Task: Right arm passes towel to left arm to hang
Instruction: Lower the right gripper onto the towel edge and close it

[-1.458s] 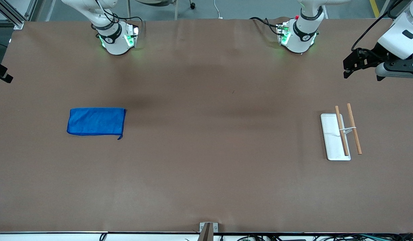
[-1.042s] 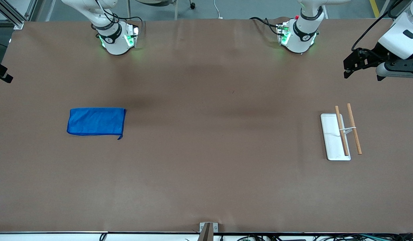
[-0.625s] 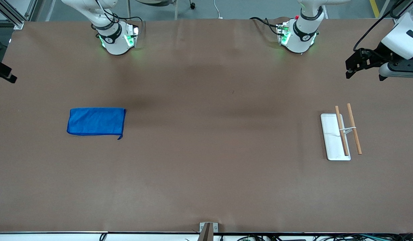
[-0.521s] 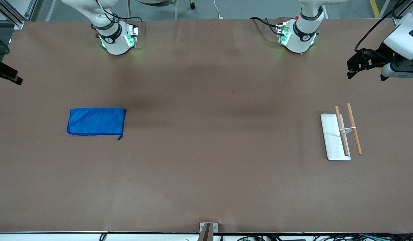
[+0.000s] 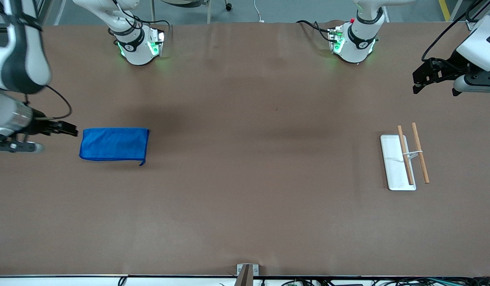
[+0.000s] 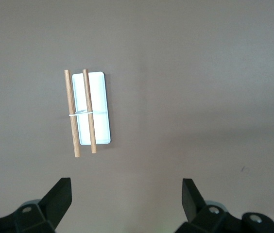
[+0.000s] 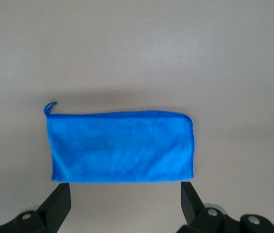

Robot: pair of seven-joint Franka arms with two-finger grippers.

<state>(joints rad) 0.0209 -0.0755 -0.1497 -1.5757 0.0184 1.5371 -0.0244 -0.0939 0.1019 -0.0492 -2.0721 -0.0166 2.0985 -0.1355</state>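
I will grab the towel by its middle (image 5: 114, 144) with my right gripper next, so the royal-blue towel's loop tag (image 5: 142, 162) stays free for the left arm.
The royal-blue towel (image 5: 114, 143) lies flat and folded on the brown table toward the right arm's end, its small loop tag (image 5: 142, 163) at the corner nearest the front camera. My right gripper (image 5: 72, 130) is open and empty, in the air beside the towel's short edge. In the right wrist view the towel (image 7: 121, 147) sits just ahead of the open gripper (image 7: 125, 200), with the loop tag (image 7: 49, 107) showing. My left gripper (image 5: 416, 82) is open and empty, up over the table's left-arm end. It also shows in the left wrist view (image 6: 126, 199).
A towel rack (image 5: 403, 161) stands toward the left arm's end: a white base plate carrying two wooden rods. It also shows in the left wrist view (image 6: 91, 109). A small metal bracket (image 5: 246, 271) sits at the table's near edge.
My right arm has swung in from the table's end and come down beside the towel. My left gripper has drifted slightly outward. The towel and rack have not moved.
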